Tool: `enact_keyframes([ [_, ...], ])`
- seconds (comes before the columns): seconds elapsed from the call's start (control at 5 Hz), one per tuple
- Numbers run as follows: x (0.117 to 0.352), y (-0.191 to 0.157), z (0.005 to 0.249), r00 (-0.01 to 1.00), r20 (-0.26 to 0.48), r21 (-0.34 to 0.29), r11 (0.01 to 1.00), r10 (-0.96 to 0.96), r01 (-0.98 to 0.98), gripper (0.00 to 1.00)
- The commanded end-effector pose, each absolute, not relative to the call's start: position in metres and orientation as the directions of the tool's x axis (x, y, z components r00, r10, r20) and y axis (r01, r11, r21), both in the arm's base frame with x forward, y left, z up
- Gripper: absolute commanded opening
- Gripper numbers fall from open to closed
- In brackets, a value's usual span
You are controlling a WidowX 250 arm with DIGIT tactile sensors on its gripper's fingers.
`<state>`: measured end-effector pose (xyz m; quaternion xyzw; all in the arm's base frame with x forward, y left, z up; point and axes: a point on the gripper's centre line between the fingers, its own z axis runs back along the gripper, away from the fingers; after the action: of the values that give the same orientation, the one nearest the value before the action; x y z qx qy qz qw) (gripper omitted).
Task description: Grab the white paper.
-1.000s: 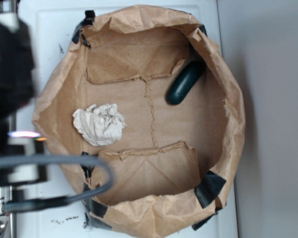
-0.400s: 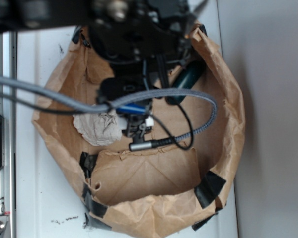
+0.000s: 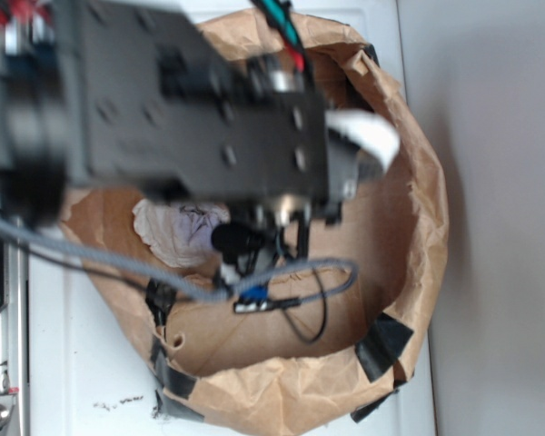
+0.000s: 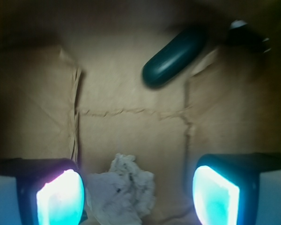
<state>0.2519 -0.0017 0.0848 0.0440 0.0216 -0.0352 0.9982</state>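
Note:
The robot needs to pick the white paper off the bottom of the bag, so its gripper should grab the paper by its crumpled middle (image 3: 174,231) next.
The white paper (image 4: 124,192), a crumpled off-white wad, lies on the floor of the brown paper bag (image 4: 131,131). In the wrist view it sits at the bottom edge, between my fingers and closer to the left one. My gripper (image 4: 138,197) is open, its glowing pads wide apart, and hangs above the wad without touching it. In the exterior view the wad (image 3: 177,232) peeks out under my black arm (image 3: 182,100), which covers much of the bag.
A dark green oblong thing (image 4: 174,56) lies on the bag floor at the upper right in the wrist view. The bag's crumpled walls (image 3: 418,209) rise all round, held by black tape (image 3: 381,343). The bag stands on a white surface (image 3: 91,363).
My arm has swung in from the left over the bag and now covers its upper half. The wad has not moved.

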Motion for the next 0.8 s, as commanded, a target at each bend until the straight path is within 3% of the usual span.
enact_keyframes([
  [0.0,0.228,-0.013,0.037,0.976,-0.153,0.088,0.982,-0.153,0.168,1.00],
  [0.2,0.217,-0.005,0.026,0.969,-0.206,0.085,0.984,-0.139,0.159,1.00],
  [0.4,0.217,-0.004,0.026,0.971,-0.199,0.077,0.986,-0.129,0.147,0.00],
  [0.6,0.218,-0.003,0.026,0.977,-0.178,0.093,0.987,-0.115,0.133,0.00],
])
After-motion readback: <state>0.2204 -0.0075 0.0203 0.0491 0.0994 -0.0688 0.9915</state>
